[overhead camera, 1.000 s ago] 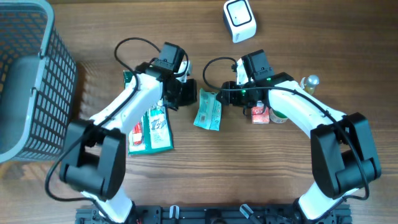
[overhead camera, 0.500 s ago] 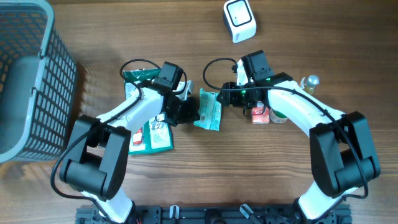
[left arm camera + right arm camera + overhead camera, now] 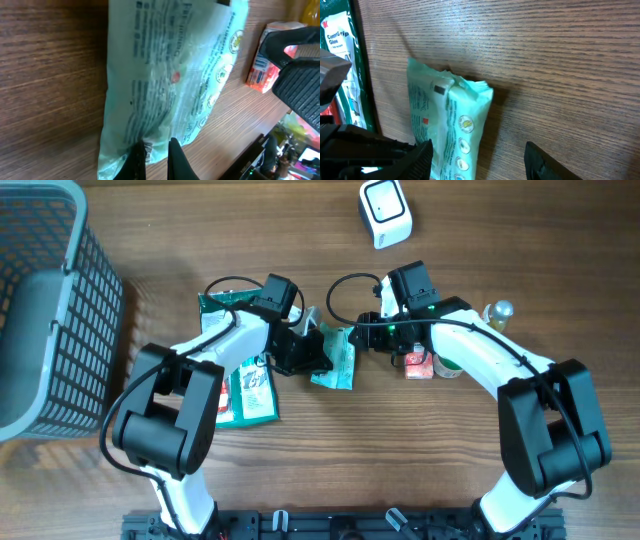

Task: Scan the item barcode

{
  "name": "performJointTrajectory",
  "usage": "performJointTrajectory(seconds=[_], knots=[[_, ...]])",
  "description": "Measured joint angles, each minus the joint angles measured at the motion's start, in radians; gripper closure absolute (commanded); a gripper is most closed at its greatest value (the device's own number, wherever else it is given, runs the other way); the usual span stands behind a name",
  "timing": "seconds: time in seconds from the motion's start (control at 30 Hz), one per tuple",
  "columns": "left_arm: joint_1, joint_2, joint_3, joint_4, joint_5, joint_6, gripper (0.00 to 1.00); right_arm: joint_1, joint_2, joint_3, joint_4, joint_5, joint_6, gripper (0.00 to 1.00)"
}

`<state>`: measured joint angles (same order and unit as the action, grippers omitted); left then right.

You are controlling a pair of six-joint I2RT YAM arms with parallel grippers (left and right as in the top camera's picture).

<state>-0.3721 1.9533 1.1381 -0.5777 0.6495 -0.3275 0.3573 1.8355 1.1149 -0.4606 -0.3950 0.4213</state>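
My right gripper grabs the teal packet [image 3: 338, 360] by its edge with the round symbols next, which leaves the packet's printed side uncovered to scan.
The item, a pale teal plastic packet [image 3: 338, 360], lies on the wooden table between the two arms. My left gripper [image 3: 316, 358] is at its left edge. In the left wrist view the packet [image 3: 170, 80] takes up the middle of the frame, and the black fingers of the left gripper [image 3: 155, 146] are shut on its near edge. My right gripper [image 3: 363, 337] hovers at the packet's upper right corner. In the right wrist view it [image 3: 480, 162] stands open, with the packet [image 3: 450, 125] lying below, close to the left finger [image 3: 420, 160]. A white scanner [image 3: 385, 213] stands at the back.
A grey mesh basket [image 3: 45, 310] stands at the far left. Green carded packages [image 3: 248, 390] lie under the left arm. A red and white carton [image 3: 418, 364] and a small bottle [image 3: 497, 311] sit beneath the right arm.
My left arm has swung right from the green packages to the teal packet and closed on its edge. The right arm has not moved.
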Motion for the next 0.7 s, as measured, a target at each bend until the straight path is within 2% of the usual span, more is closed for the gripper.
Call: performJointTrajectory(seconds=[0.17,0.3,0.37,0.4,0.6,0.7], knots=[[-0.002,0.001,0.005,-0.008,-0.023,0.000,0.96,0.000,0.000,0.000,0.001,-0.006,0.012,0.39],[-0.005,0.001,0.007,-0.009,-0.031,0.000,0.96,0.000,0.077,0.000,0.053,-0.055,0.038,0.44],[-0.006,0.001,0.007,-0.010,-0.035,0.000,0.96,-0.001,0.113,0.000,0.100,-0.120,0.046,0.56],[-0.006,0.001,0.008,-0.011,-0.037,0.000,0.96,-0.001,0.124,0.000,0.114,-0.151,0.050,0.66],[-0.006,0.001,0.010,-0.013,-0.038,0.000,0.96,-0.001,0.151,0.000,0.137,-0.208,0.053,0.85],[-0.006,0.001,0.010,-0.013,-0.039,0.000,0.96,-0.001,0.151,0.000,0.150,-0.215,0.052,0.90]])
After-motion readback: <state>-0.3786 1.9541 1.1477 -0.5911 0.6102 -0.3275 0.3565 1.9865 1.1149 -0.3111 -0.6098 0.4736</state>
